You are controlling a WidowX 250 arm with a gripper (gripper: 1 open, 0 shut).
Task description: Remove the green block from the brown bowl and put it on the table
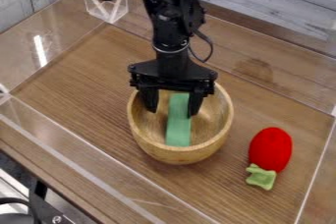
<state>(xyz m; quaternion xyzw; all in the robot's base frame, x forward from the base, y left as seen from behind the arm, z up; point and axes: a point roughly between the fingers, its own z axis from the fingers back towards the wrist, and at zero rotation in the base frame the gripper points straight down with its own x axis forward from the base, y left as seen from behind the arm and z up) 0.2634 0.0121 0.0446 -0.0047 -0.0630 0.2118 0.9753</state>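
Next, my gripper grabs the green block (176,123) by its upper end (182,101), to lift it out of the brown bowl.
The brown bowl (147,138) sits in the middle of the table (79,81). Inside it the green block (176,123) leans lengthwise, its lower end on the bowl's floor and its upper end toward the far rim. My gripper (172,94) hangs straight down over the bowl's far half, open, with its black fingers (144,97) standing on either side of the block's upper end. I see no pad touching the block.
A red rounded toy (270,147) with a small green leafy piece (261,178) lies to the right of the bowl. Clear acrylic walls (79,130) run along the table's edges. The black arm (168,17) rises toward the back left.
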